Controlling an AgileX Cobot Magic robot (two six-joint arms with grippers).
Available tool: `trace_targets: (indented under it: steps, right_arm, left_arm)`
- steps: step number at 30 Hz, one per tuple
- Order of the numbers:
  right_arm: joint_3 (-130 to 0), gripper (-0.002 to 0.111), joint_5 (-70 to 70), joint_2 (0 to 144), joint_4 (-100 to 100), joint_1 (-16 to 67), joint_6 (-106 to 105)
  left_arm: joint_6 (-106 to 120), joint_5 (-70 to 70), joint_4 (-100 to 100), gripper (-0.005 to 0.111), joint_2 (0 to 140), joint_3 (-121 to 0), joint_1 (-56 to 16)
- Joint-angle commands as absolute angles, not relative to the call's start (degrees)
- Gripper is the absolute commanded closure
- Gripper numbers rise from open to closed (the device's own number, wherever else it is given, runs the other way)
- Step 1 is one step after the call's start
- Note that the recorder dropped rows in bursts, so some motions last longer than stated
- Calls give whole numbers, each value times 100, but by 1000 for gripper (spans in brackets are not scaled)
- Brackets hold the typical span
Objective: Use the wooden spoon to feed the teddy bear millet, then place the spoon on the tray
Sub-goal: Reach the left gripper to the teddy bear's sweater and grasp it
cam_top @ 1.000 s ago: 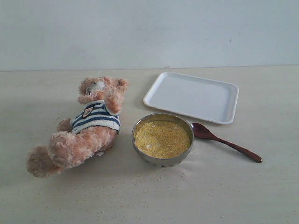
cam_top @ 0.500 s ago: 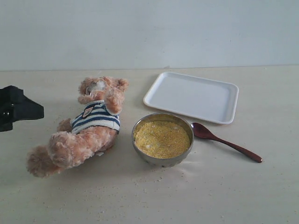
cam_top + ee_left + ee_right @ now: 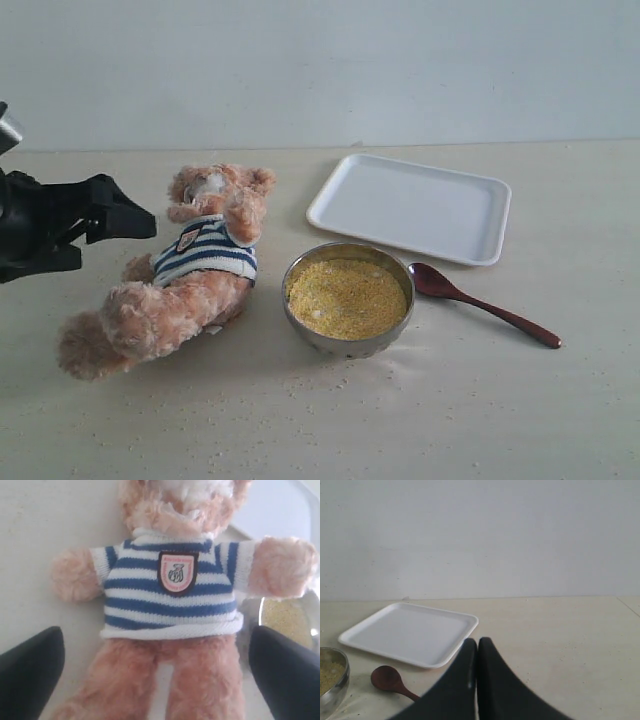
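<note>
My left gripper is going to grab the bear around its striped middle (image 3: 206, 250) next, because the teddy bear's big head (image 3: 212, 188) and long legs stretch out from either end of the bear.
The teddy bear (image 3: 190, 275) lies on its back on the table, head toward the far wall, in its striped shirt (image 3: 170, 590). My left gripper (image 3: 118, 228) hovers just left of it, open; the left wrist view has the black fingers (image 3: 30, 675) wide on either side of the bear's legs, apart from them. Millet (image 3: 347, 297) fills the steel bowl (image 3: 350, 345) to the bear's right. The wooden spoon (image 3: 480, 303) lies on the table right of the bowl, below the empty white tray (image 3: 412, 207). My right gripper (image 3: 477, 641) is shut on nothing, back from the spoon (image 3: 387, 680) and tray (image 3: 410, 632).
Loose millet specks (image 3: 300, 385) dot the table in front of the bowl and the bear. A plain wall (image 3: 320, 70) runs along the table's far edge. The bowl's rim (image 3: 250, 615) sits close beside the bear's arm.
My left gripper has come in from the left edge and moved right toward the bear. The bear, bowl, spoon and tray have not moved.
</note>
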State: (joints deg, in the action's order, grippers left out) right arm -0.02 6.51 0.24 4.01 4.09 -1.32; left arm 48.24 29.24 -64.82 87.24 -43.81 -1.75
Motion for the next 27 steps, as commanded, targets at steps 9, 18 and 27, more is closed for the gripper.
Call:
trace_targets:
  steps: [9, 18, 27]
  right_arm:
    - [0, 108, 588, 0, 418, 400, -140]
    - [0, 108, 588, 0, 418, 400, -140]
    - [0, 108, 588, 0, 418, 400, -140]
  left_arm:
    - [7040, 3606, -8757, 14, 10111, -4609, -181]
    - [7313, 3572, -8757, 14, 10774, -4946, -191]
    - [7699, 3542, -9173, 14, 11283, -5254, -643]
